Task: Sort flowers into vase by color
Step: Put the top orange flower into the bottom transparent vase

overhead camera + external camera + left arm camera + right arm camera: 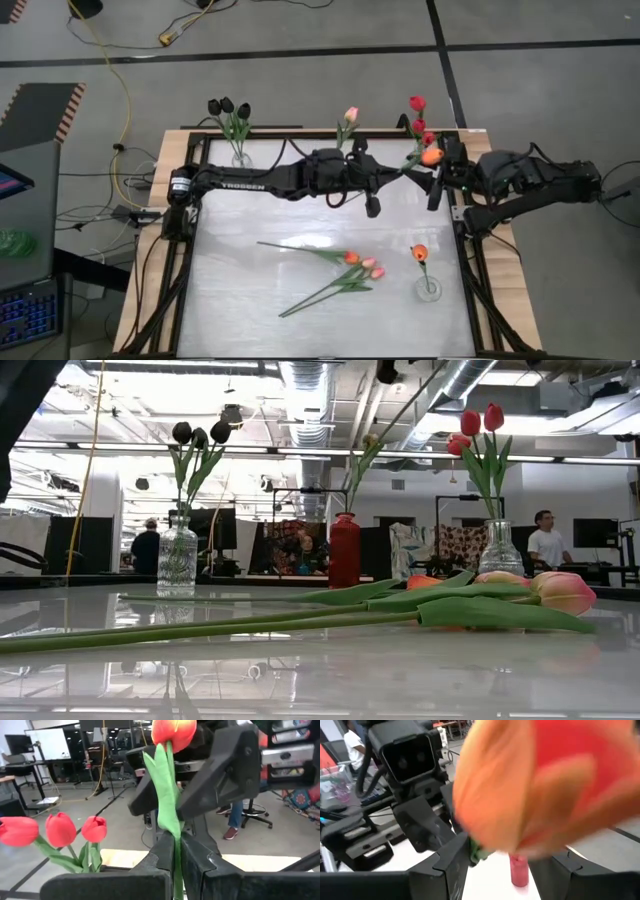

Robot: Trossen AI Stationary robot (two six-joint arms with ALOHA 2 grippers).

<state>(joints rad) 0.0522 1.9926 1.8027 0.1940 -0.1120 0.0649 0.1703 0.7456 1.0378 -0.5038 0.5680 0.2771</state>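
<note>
My right gripper grips the orange tulip (530, 785) next by its stem just below the head (476, 851), to take it over for sorting into a vase.
My left gripper (404, 173) reaches across the far part of the table and is shut on an orange tulip (432, 156), held in the air near the far right corner. My right gripper (440, 176) faces it, open. Its fingers stand on either side of the tulip's stem just below the head (555, 785), and I cannot tell whether they touch it. One orange (351, 257) and two pink tulips (372, 268) lie flat on the table. An orange tulip stands in a glass vase (427, 288) near the right edge. My left gripper pinches the orange tulip's stem and leaf (175, 832) between its two fingers, well below the head (172, 732). The fingers come level from the table's left. The tulip is lifted clear, and its head sticks out past the fingertips toward the right arm.
Along the far edge stand a glass vase with black tulips (240, 155), a red vase (344, 550) with one pink tulip (350, 115), and a glass vase with red tulips (418, 125) right beside both grippers. A dark frame rail (470, 280) borders the white table.
</note>
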